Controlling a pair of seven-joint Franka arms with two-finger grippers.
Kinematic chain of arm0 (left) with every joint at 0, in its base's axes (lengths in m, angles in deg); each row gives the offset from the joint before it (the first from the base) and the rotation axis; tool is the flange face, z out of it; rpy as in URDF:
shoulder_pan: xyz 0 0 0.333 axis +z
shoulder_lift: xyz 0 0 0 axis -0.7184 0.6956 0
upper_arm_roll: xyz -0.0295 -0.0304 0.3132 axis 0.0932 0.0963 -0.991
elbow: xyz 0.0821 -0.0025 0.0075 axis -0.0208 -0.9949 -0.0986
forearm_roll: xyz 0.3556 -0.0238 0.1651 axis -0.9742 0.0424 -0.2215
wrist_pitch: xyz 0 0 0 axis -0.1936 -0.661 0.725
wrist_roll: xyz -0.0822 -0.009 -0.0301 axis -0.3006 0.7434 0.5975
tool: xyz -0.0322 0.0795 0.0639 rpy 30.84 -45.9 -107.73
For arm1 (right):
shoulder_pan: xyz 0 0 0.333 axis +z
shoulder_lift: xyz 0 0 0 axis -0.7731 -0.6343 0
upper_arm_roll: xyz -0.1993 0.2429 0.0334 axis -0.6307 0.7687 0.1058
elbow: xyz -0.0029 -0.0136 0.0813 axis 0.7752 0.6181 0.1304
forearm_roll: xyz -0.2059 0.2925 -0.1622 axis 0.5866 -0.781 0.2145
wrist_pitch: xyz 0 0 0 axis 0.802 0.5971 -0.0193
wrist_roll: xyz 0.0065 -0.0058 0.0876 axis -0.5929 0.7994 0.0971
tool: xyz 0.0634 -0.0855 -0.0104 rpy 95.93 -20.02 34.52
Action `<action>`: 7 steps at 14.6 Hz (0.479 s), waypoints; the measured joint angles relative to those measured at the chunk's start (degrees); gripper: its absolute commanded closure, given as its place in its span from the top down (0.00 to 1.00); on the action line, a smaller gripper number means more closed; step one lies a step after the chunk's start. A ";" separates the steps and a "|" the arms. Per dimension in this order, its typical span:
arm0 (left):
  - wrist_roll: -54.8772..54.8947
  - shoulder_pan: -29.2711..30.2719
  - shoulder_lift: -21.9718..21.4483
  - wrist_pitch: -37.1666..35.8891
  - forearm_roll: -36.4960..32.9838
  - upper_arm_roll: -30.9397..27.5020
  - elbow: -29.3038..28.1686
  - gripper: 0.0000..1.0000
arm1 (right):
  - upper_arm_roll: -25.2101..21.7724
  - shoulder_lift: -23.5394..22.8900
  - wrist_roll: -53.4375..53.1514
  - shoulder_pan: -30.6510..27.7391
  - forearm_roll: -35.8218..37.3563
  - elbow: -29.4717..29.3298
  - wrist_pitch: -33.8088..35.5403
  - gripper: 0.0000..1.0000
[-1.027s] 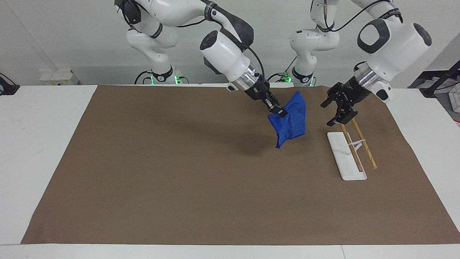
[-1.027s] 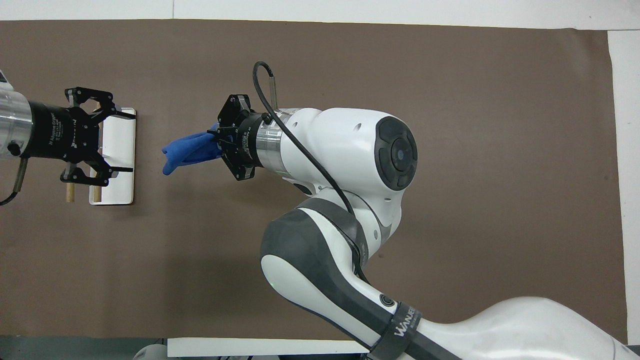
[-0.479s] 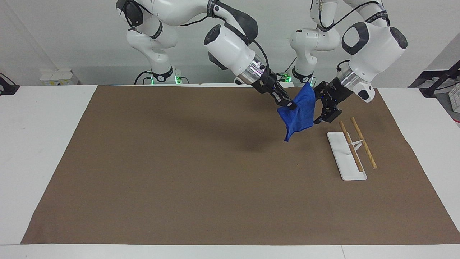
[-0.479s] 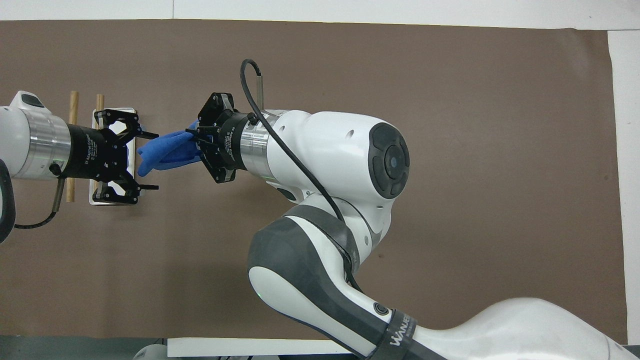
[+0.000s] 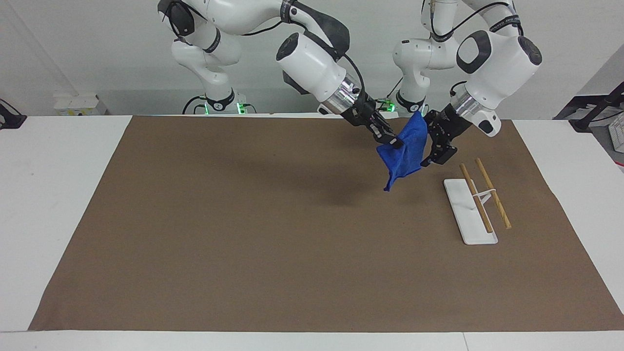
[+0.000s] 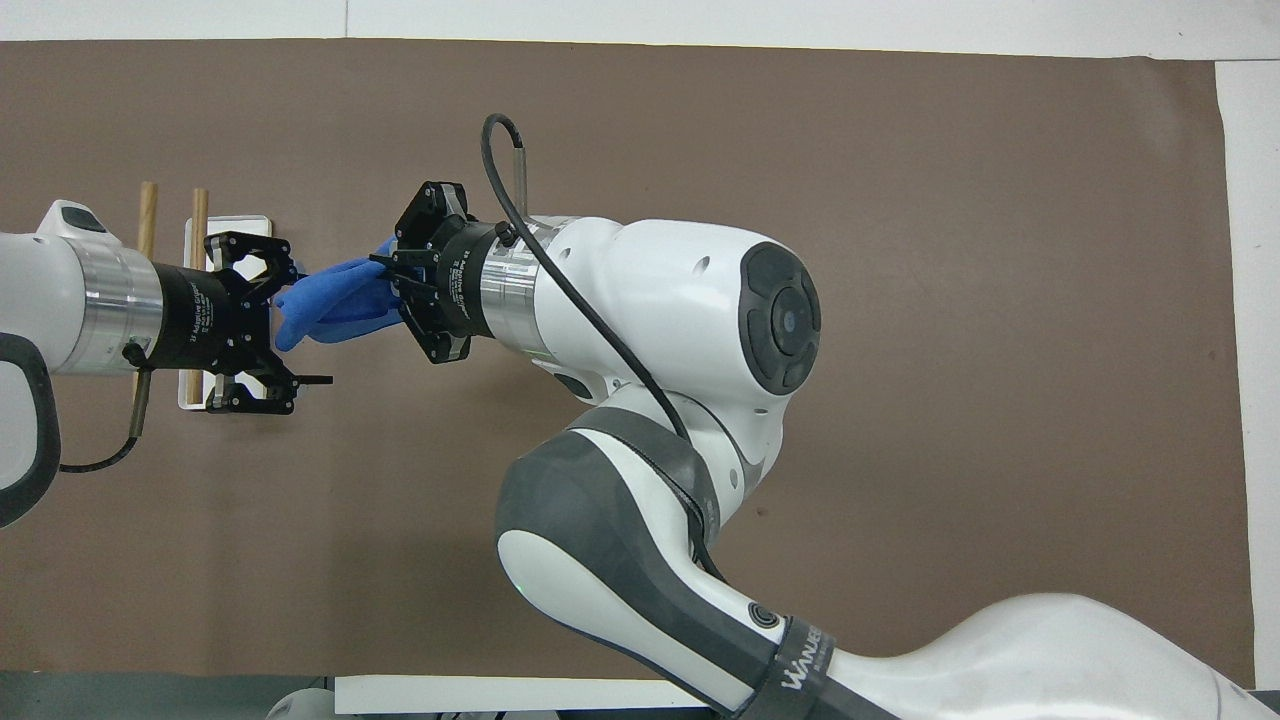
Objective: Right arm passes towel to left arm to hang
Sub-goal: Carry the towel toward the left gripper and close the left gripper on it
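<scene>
The blue towel needs my left gripper on the towel's loose end (image 6: 293, 308) next for hanging, as my right gripper's fingers crowd one corner of it.
The blue towel (image 5: 405, 150) hangs in the air over the brown mat, pinched at one corner by my right gripper (image 5: 393, 142), which is shut on it. My left gripper (image 5: 427, 144) is at the towel's other edge, open, with a finger on either side of the cloth. In the overhead view the towel (image 6: 335, 303) stretches between the right gripper (image 6: 396, 290) and the left gripper (image 6: 300, 325), whose fingers straddle its end. Whether the left fingers touch the cloth I cannot tell.
A white rack base (image 5: 460, 207) with two wooden rods (image 5: 493, 194) across it lies on the mat (image 5: 243, 234) toward the left arm's end, partly under the left wrist in the overhead view (image 6: 240, 222). White table (image 5: 53, 195) borders the mat.
The left gripper has come off the rack toward the towel and now straddles its free edge. The right gripper raised the towel a little toward it, then held still.
</scene>
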 measured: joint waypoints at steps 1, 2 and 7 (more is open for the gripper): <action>-0.29 -0.01 0.00 0.89 0.00 0.00 -0.26 0.54 | 0.00 -0.02 0.00 0.00 0.00 -0.01 0.00 0.00; -0.42 -0.02 0.00 1.51 0.00 0.00 -0.40 0.42 | 0.00 -0.04 0.00 0.00 0.00 -0.02 0.00 0.00; -0.60 -1.15 0.00 2.55 0.01 0.06 -0.54 0.00 | 0.02 -0.09 0.00 0.00 0.00 -0.11 0.00 0.00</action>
